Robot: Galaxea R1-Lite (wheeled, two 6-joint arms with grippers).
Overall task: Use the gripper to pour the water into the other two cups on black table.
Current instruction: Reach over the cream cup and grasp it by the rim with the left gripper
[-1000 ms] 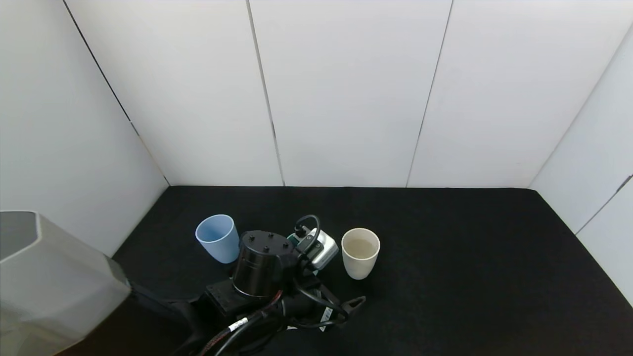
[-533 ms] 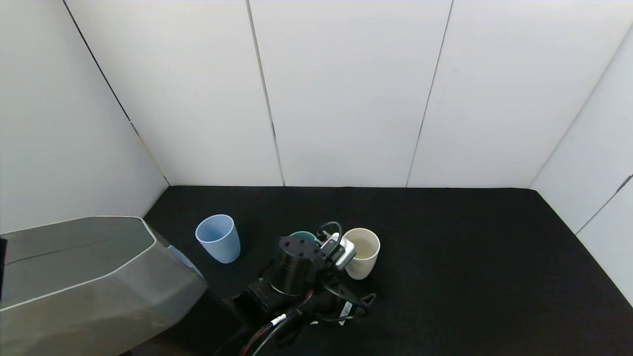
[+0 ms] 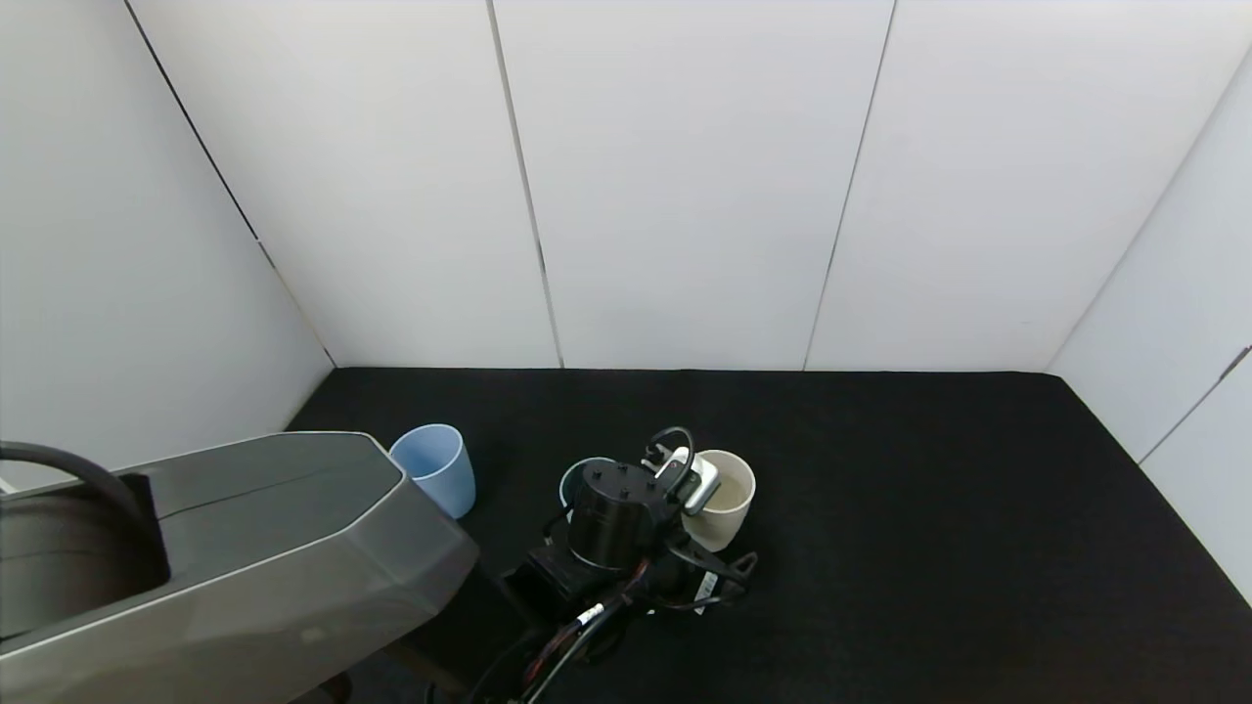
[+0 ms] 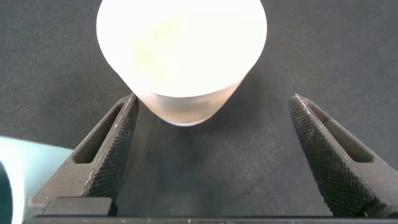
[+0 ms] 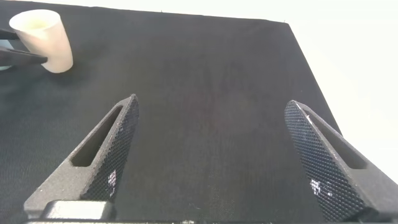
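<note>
The cream cup (image 3: 728,505) (image 4: 183,74) sits ahead of my left gripper's fingers, so closing now would miss. My left gripper moves toward the cream cup, and only then closes.
The cream-beige cup (image 3: 729,508) stands upright on the black table (image 3: 929,508). My left gripper (image 4: 212,102) is open and low over the table. The cup's base (image 4: 180,106) sits just ahead of its two fingertips, nearer one finger (image 4: 109,155). In the head view the black wrist (image 3: 611,513) hides part of the cup's inside, so water is hard to make out. The teal-green cup (image 3: 572,479) peeks out behind the wrist, and its edge shows in the left wrist view (image 4: 12,180). The periwinkle blue cup (image 3: 437,469) stands further left. My right gripper (image 5: 211,102) is open and empty.
My grey left arm (image 3: 215,567) fills the lower left of the head view. White wall panels (image 3: 685,196) border the table at the back and sides. The right wrist view shows the cream cup (image 5: 40,40) far off across bare black cloth.
My left arm has moved right, bringing the open gripper up to the cream cup. The teal-green cup, partly covered before, still shows behind the wrist. The cups have not moved.
</note>
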